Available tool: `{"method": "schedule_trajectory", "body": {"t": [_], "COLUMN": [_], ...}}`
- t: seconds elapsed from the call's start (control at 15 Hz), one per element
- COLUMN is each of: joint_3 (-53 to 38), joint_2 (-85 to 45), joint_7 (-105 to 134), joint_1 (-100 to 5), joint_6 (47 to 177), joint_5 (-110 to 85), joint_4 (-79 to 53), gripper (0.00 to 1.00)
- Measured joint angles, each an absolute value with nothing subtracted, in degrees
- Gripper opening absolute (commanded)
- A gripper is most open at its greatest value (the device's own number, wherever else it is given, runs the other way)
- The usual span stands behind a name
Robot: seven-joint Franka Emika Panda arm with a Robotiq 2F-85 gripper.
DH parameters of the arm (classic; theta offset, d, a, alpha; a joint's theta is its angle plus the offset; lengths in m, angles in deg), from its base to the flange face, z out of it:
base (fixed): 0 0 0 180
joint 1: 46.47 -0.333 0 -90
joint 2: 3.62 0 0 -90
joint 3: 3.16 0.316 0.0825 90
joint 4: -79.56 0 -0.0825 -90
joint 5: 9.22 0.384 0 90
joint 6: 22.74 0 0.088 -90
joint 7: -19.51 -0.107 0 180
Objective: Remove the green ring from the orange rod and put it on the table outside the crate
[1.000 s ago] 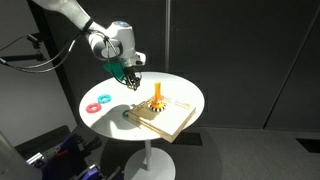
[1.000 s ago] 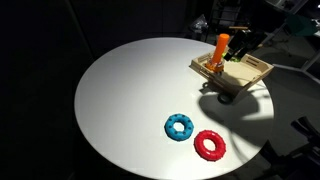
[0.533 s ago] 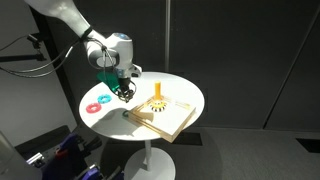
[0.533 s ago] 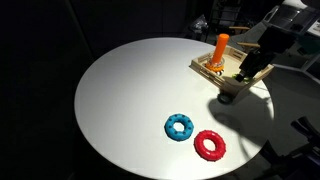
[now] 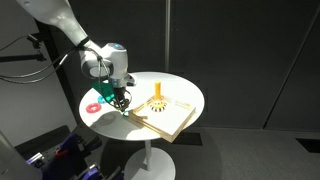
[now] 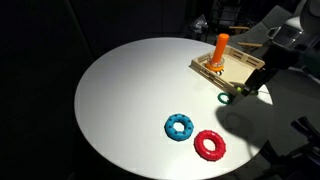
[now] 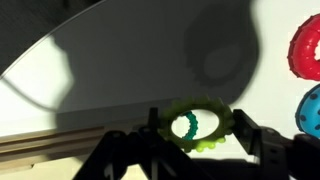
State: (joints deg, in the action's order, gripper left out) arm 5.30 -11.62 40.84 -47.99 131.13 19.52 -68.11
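Note:
I should lower the green ring before I open my gripper, because it hangs above the table and would fall close to another ring beside the crate.
My gripper (image 5: 120, 101) is shut on the green ring (image 7: 193, 124), which sits between the two dark fingers in the wrist view. It hangs well above the white table (image 6: 130, 90), still on its way down, just outside the wooden crate (image 6: 243, 66), and the ring (image 6: 226, 97) shows beside the crate's near edge. The orange rod (image 6: 220, 52) stands upright in the crate with a striped ring at its base; it also shows in an exterior view (image 5: 158, 95) to the right of my gripper.
A red ring (image 6: 210, 145) and a blue ring (image 6: 180, 127) lie side by side on the table; both show at the right edge of the wrist view (image 7: 305, 45). The table edge is close behind my gripper. The room is dark.
My gripper has carried the green ring away from the crate and downward, but still well above the tabletop beside the crate.

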Motion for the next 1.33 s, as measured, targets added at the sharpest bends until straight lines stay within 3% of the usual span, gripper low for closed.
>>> {"method": "schedule_trajectory", "body": {"t": [0.67, 0.73, 0.8, 0.87, 1.0, 1.33], "joint_3": [8.1, 8.6, 8.9, 9.2, 9.6, 10.1], "joint_2": [-16.7, -17.3, -17.9, -18.4, -19.4, -20.5], "joint_7": [42.9, 42.9, 42.9, 42.9, 42.9, 42.8], "joint_1": [-47.1, -46.6, -46.2, -45.7, -44.8, -43.1], "joint_6": [140.7, 141.3, 141.9, 142.3, 142.6, 142.5], "joint_5": [21.3, 21.2, 21.0, 20.7, 19.7, 16.6], "joint_4": [-71.0, -71.1, -71.2, -71.2, -71.2, -71.3], "gripper": [0.49, 0.53, 0.66, 0.93, 1.00, 1.00]}}
